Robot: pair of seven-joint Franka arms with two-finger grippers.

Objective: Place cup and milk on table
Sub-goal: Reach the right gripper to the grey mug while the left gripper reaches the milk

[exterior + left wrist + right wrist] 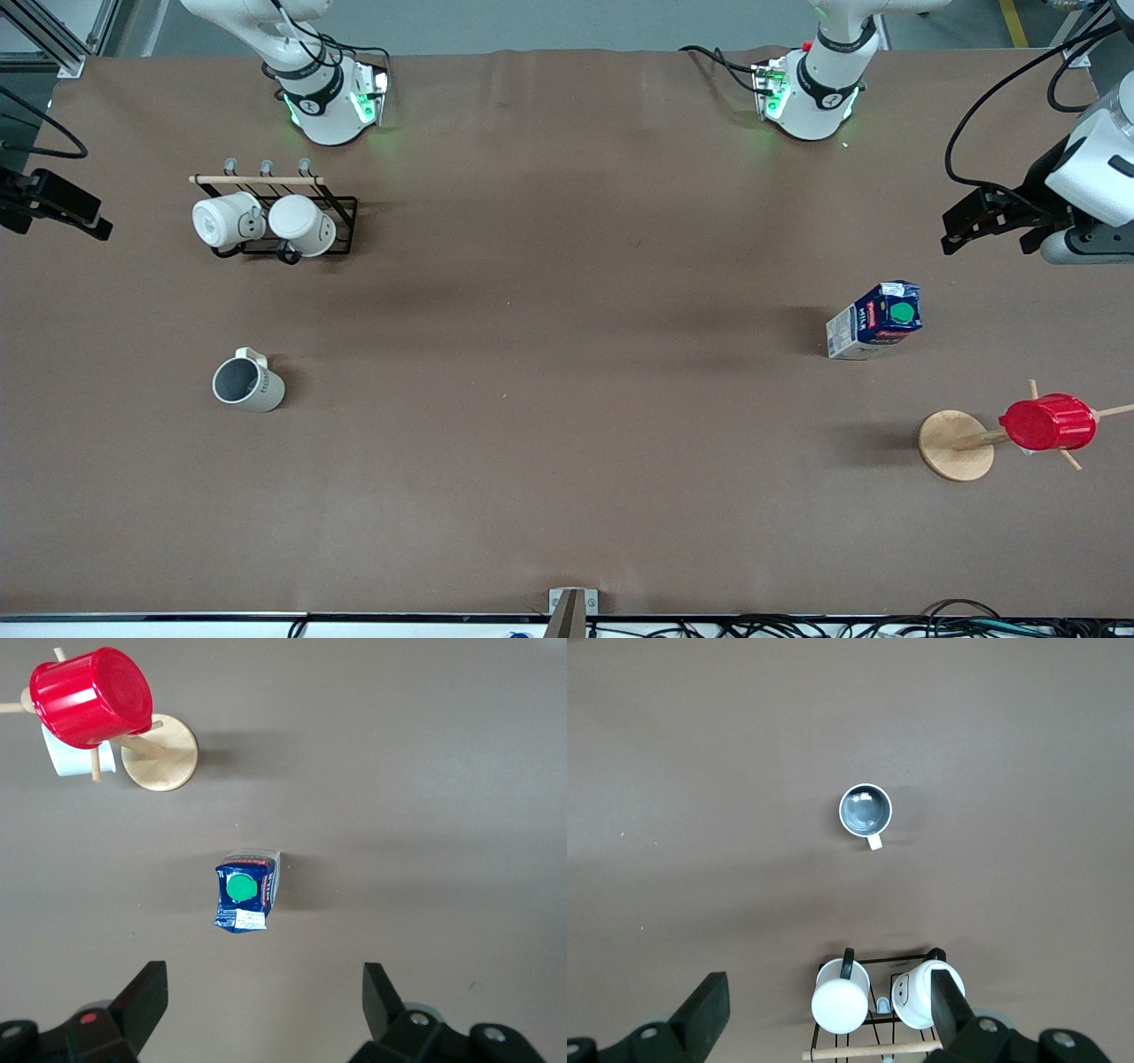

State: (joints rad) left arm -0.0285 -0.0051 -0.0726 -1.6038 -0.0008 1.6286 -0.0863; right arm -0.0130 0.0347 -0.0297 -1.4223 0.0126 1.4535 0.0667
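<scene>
The light grey cup should go on the tabletop, so the robot's right gripper next needs to pick up the cup by its rim (216,377) (866,786).
The cup (248,383), light grey with a darker inside, stands upright on the brown table (567,266) toward the right arm's end. It also shows in the right wrist view (866,810). The milk (875,321), a dark blue carton with a green cap, stands upright on the table toward the left arm's end and shows in the left wrist view (248,890). My left gripper (988,235) (263,1010) is open and empty, up in the air apart from the milk. My right gripper (62,211) (827,1019) is open and empty, high over the table's end.
A black wire rack (341,208) with two white mugs (229,220) (303,224) stands near the right arm's base. A wooden mug tree (955,445) carrying a red ribbed cup (1047,423) stands nearer to the front camera than the milk.
</scene>
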